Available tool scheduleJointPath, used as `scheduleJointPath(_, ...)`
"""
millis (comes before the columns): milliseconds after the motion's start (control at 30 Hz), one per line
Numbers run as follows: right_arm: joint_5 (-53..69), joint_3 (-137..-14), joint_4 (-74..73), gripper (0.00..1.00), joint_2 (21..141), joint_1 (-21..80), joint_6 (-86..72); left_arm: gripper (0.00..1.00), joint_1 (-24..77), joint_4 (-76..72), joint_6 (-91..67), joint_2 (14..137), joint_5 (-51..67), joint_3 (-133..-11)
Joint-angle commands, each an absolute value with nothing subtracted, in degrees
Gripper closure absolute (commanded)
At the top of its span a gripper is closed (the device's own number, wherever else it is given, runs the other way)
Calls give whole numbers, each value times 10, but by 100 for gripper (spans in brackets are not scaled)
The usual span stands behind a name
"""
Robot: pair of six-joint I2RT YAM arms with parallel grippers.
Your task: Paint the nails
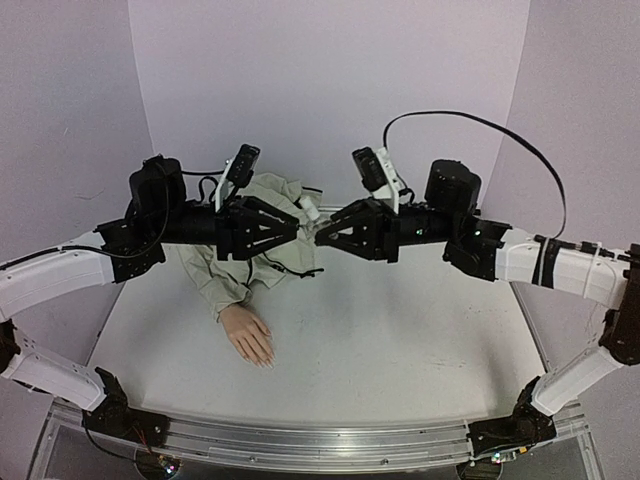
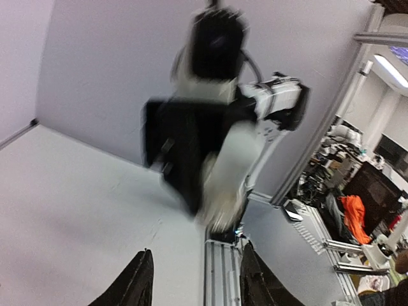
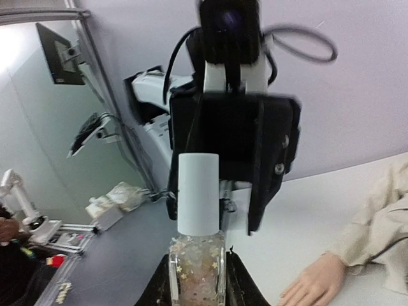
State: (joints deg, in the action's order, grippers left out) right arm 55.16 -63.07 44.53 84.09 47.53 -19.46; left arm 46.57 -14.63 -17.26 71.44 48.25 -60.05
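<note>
My left gripper grabs the white cap (image 3: 198,195) by its sides next, clear of the glass bottle (image 3: 196,274), to twist it shut.
The flesh-pink mannequin hand (image 1: 248,335) lies palm down on the white table (image 1: 400,340), and its beige sleeve (image 1: 225,270) runs back under my left arm. The nails (image 1: 264,361) are tiny pale tips, too small to make out well. Part of the hand (image 3: 315,284) also shows in the right wrist view. My right gripper (image 3: 198,258) is shut on a small clear glass bottle (image 3: 196,274) with glitter flakes and a white cap (image 3: 197,194), held upright in mid-air. My left gripper (image 2: 196,250) faces it, open, with nothing between its fingers. The two grippers (image 1: 298,228) (image 1: 320,236) meet tip to tip above the sleeve.
An aluminium rail (image 1: 300,440) runs along the table's near edge. Purple walls (image 1: 330,90) close in the back and sides. A black cable (image 1: 480,125) loops above my right arm. Lab clutter (image 2: 357,210) lies beyond the table.
</note>
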Motion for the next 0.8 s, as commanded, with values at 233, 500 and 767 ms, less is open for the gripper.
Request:
scheduleJointPath(233, 159, -658, 319, 100, 791, 458, 39, 31, 409, -71, -272, 668, 361, -571)
scheduleJointPath(500, -246, -709, 351, 100, 895, 524, 85, 20, 408, -60, -389, 713, 203, -637)
scheduleJointPath(767, -313, -771, 361, 100, 968, 554, 77, 26, 409, -60, -411, 797, 138, -730)
